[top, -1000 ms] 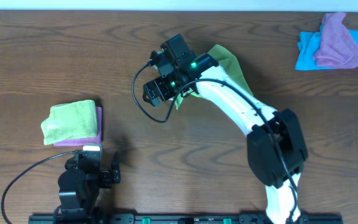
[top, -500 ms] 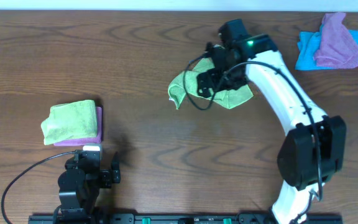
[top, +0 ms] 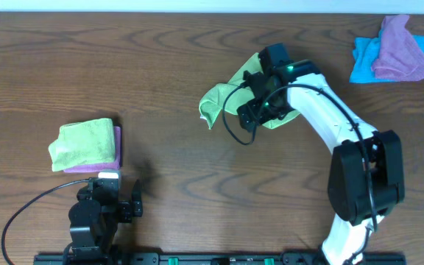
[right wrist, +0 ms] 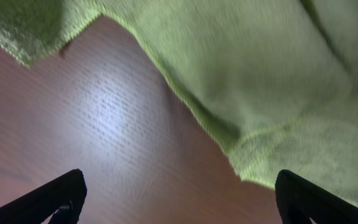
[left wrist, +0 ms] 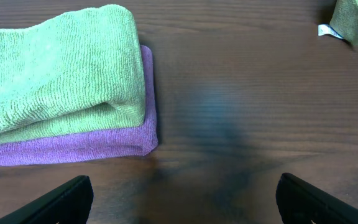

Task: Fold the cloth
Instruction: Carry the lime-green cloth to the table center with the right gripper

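Note:
The robot's right gripper next needs to grab the crumpled lime-green cloth by its near edge to draw the cloth open for folding.
The lime-green cloth lies crumpled on the far middle of the table, one corner pointing left. Its white tag shows in the left wrist view at the top right. My right gripper hovers over the cloth's near edge. In the right wrist view it is open and empty, with bare wood between the fingers and the cloth filling the upper right. My left gripper is low at the front left, and the left wrist view shows it open and empty.
A folded lime-green cloth sits on a folded purple cloth at the left, just ahead of my left gripper. A blue cloth with a purple cloth on it lies at the far right corner.
My right arm swung from the cloth's left side to the right, then came back slightly toward the front. The cloth's left part now lies uncovered. The left arm has not moved.

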You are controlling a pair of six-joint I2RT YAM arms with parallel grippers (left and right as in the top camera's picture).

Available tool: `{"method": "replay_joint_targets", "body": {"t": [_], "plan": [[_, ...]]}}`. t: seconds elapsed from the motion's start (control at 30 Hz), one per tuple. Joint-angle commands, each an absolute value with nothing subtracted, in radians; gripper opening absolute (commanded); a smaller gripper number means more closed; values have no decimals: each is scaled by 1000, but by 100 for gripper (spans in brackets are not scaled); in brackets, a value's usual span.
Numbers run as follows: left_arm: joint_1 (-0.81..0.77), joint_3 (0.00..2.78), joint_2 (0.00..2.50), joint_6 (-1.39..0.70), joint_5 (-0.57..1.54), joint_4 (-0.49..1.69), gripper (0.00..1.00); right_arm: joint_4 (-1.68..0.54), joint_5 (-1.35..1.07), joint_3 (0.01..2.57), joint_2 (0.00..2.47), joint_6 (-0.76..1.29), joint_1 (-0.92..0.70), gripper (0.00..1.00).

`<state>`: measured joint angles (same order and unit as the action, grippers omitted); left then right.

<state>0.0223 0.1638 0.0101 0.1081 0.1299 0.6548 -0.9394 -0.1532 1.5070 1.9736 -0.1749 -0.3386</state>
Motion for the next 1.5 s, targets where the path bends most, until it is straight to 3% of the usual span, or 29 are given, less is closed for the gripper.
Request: {"method": "replay_joint_targets", "body": {"t": [0.0, 0.77, 1.03, 1.1, 1.13, 1.17, 1.33, 1.47], "plan": [[17, 160, 4, 104, 126, 665, 95, -920, -82, 1503, 1969, -197, -368, 96], [17, 160, 4, 104, 126, 665, 95, -843, 30, 1490, 2111, -234, -388, 79], [17, 160, 4, 104, 126, 665, 95, -818, 30, 1490, 2128, -234, -388, 67], [17, 160, 4, 104, 126, 665, 95, -815, 30, 1490, 2129, -234, -388, 61], [17, 160, 4, 104, 126, 665, 95, -812, 30, 1490, 2129, -234, -388, 51], [17, 160, 4, 104, 126, 665, 95, -809, 30, 1490, 2129, -234, -388, 31], [17, 160, 4, 104, 126, 665, 95, -805, 30, 1490, 2129, -234, -387, 1], [17, 160, 4, 104, 126, 665, 95, -819, 31, 1490, 2126, -233, -388, 1]]}}
